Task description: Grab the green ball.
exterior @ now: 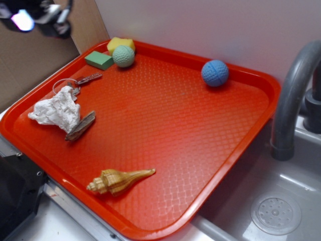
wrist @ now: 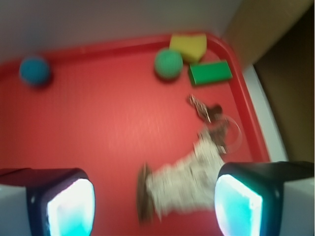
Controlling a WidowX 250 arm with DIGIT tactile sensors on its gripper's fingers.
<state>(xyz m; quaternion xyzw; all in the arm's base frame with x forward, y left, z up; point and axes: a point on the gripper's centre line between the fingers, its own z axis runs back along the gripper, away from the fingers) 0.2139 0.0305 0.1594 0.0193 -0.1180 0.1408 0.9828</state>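
Note:
I should next grab the green ball from beside the yellow sponge piece by the ball's opposite dimpled sides.
The green ball, pale mint and dimpled, rests in the far left corner of the red tray, touching a yellow sponge piece and next to a flat green block. My gripper is open, high above the tray, its two fingers wide apart at the bottom of the blurred wrist view. The ball lies far ahead of it, untouched. Below the fingers lies crumpled white paper. In the exterior view only a blurred part of the arm shows at the top left.
A blue grooved ball sits by the tray's far rim. A key ring, crumpled white paper, a brown stick and a seashell lie on the tray. A grey faucet and sink stand right.

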